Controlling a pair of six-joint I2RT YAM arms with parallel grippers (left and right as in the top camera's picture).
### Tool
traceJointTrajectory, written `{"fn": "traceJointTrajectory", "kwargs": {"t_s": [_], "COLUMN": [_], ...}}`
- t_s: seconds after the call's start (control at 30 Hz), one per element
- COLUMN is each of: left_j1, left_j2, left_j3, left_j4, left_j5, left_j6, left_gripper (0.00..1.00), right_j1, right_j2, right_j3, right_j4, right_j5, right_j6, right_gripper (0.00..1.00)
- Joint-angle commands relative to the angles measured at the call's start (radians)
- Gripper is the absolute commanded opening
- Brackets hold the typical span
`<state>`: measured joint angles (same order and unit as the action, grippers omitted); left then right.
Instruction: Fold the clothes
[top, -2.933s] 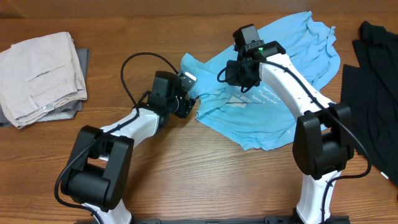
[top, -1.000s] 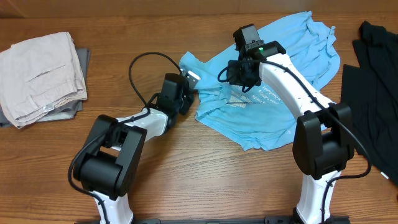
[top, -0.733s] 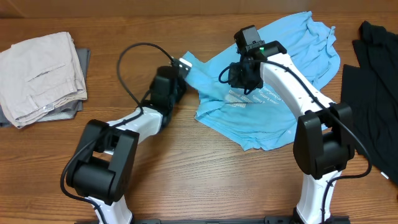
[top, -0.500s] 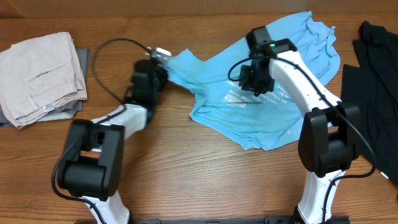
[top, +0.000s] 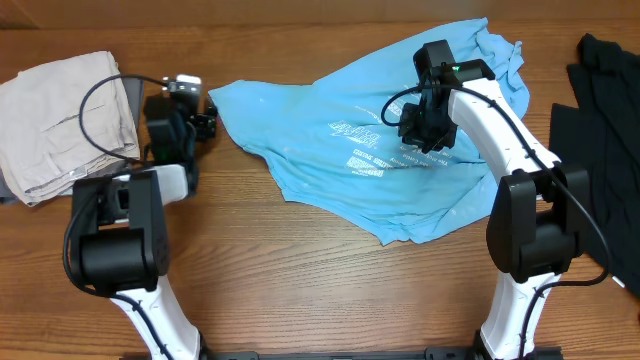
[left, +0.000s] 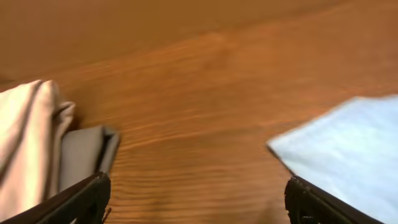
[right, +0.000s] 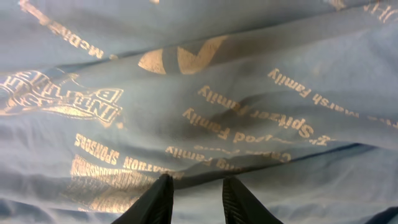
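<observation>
My left gripper should next grip the T-shirt's front corner (top: 287, 195) on the trousers' side, to pull the cloth out straight for folding.
The clothes, a light blue T-shirt (top: 330, 185) with printed lettering, lie spread across the table's middle and right. Its left corner (left: 348, 149) lies just right of my left gripper (top: 182, 108). That gripper (left: 199, 208) is open over bare wood, its jaws wide apart with nothing between them, between the shirt and the beige trousers. My right gripper (top: 430, 125) is over the printed part of the shirt (right: 199, 74). It (right: 198, 193) is partly open above the blue cloth.
Folded beige trousers (top: 65, 115) lie on a grey garment (left: 84, 155) at the far left, close to my left gripper. A black garment (top: 600, 130) lies at the right edge. Bare wood (top: 320, 290) runs along the front of the table.
My left gripper dragged the shirt's left corner leftward, spreading the shirt out, then let go and opened. My right gripper shifted slightly right while the cloth slid left.
</observation>
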<state>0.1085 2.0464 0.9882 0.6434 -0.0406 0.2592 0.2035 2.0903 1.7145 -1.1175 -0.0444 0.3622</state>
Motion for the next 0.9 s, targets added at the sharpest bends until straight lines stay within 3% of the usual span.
{"fn": "traceJointTrajectory", "kwargs": {"t_s": [0.0, 0.13, 0.2, 0.27, 0.33, 0.47, 0.53, 0.77, 0.87], "left_j1": [-0.008, -0.056, -0.092, -0.138, -0.195, -0.299, -0.333, -0.372, -0.383], "left_j2": [-0.06, -0.204, -0.28, -0.351, -0.412, -0.447, -0.427, -0.327, -0.297], "left_j3": [0.07, 0.071, 0.071, 0.071, 0.071, 0.07, 0.07, 0.07, 0.07], "left_j4": [0.003, -0.112, -0.202, -0.311, -0.436, -0.642, -0.708, -0.812, -0.827], "left_j5": [0.021, 0.132, 0.2, 0.262, 0.282, 0.274, 0.253, 0.228, 0.258], "left_j6": [-0.129, -0.19, -0.23, -0.27, -0.304, -0.342, -0.367, -0.476, -0.478], "left_gripper": [0.89, 0.72, 0.51, 0.22, 0.04, 0.04, 0.04, 0.04, 0.04], "right_j1": [0.002, -0.011, -0.027, -0.05, -0.084, -0.167, -0.209, -0.378, -0.446], "right_j2": [-0.01, -0.011, -0.013, -0.014, -0.014, -0.014, -0.014, -0.014, -0.014], "right_j3": [0.003, 0.009, 0.009, 0.009, 0.01, 0.011, 0.011, 0.011, 0.01], "right_j4": [0.011, 0.008, 0.005, 0.004, 0.004, 0.006, 0.013, 0.024, 0.035], "right_j5": [0.007, 0.006, 0.006, 0.006, 0.0, -0.037, -0.035, 0.008, 0.01], "right_j6": [-0.006, -0.029, -0.029, -0.029, -0.029, -0.031, -0.057, -0.082, -0.082], "right_gripper": [0.34, 0.38, 0.38, 0.39, 0.4, 0.43, 0.53, 0.55, 0.73]}}
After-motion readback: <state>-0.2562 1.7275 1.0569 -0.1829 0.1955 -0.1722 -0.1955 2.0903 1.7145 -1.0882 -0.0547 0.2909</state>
